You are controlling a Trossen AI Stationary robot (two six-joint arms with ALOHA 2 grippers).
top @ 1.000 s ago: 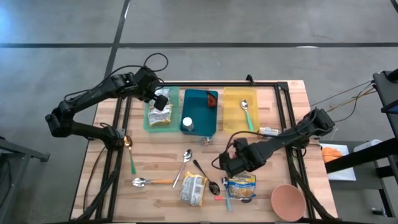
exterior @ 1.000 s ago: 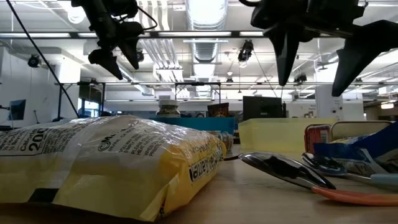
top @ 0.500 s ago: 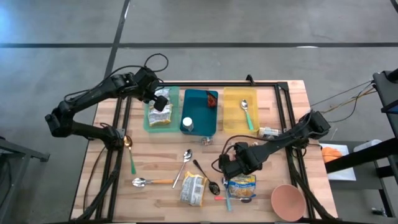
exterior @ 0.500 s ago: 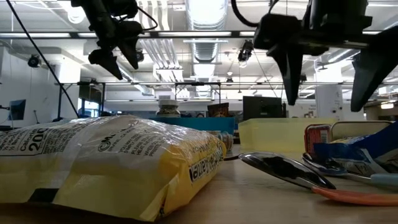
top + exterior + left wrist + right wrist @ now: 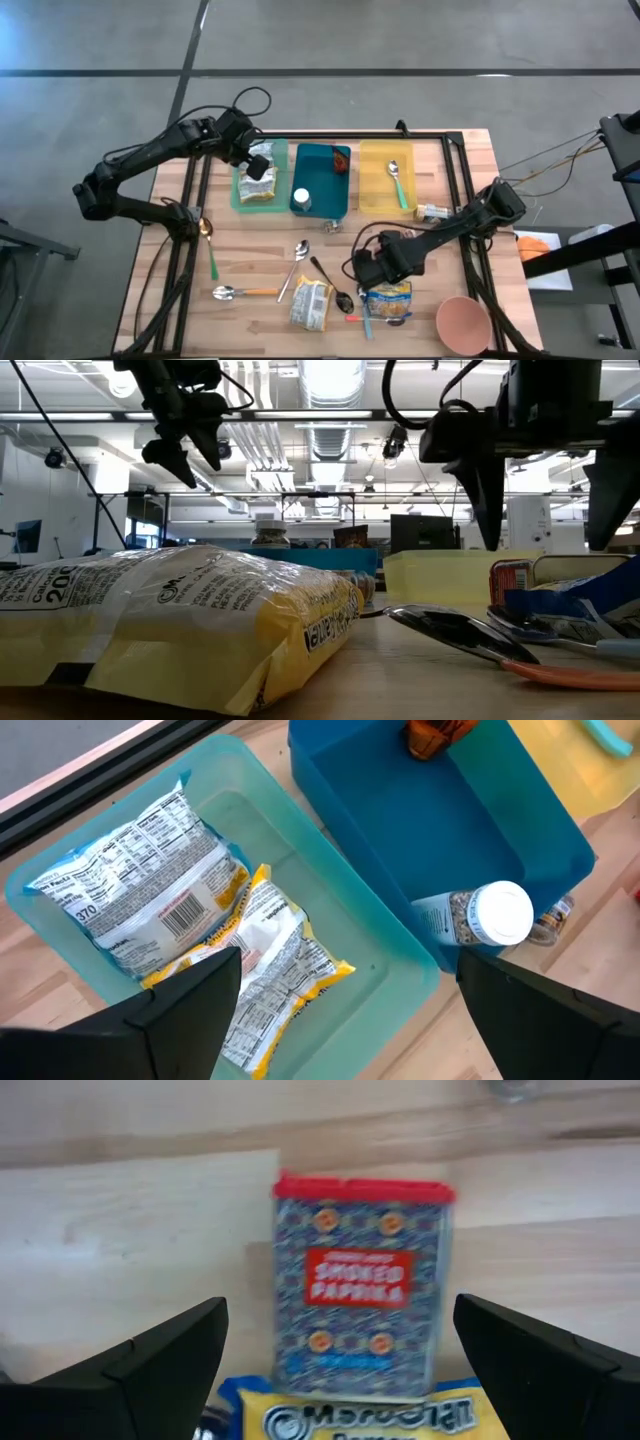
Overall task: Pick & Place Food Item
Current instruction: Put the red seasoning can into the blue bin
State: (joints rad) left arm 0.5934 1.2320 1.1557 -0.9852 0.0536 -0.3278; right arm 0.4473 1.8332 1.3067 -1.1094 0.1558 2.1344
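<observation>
My right gripper's fingers hover above the paprika tin's sides, so closing now would miss. My right gripper lowers, then closes.
A smoked paprika tin (image 5: 362,1285) with a red lid lies flat on the wood, its foot end against a yellow and blue noodle packet (image 5: 350,1420) (image 5: 388,300). My right gripper (image 5: 340,1310) (image 5: 372,270) hangs open, pointing down, one finger on either side of the tin and clear of it. A yellow snack bag (image 5: 311,303) (image 5: 180,620) lies at the near edge. My left gripper (image 5: 258,165) (image 5: 350,1020) waits open above the light teal bin (image 5: 400,970), which holds two snack bags (image 5: 150,890).
A blue bin (image 5: 322,180) holds a white-capped jar (image 5: 500,915). A yellow bin (image 5: 372,160) holds a green spoon (image 5: 396,180). Several spoons (image 5: 297,262) lie mid-table, a pink bowl (image 5: 463,322) stands near right, and a small bottle (image 5: 432,211) lies by the black frame rail.
My right gripper has come down toward the paprika tin and rolled about its own axis, its fingers staying open. My left gripper has kept still.
</observation>
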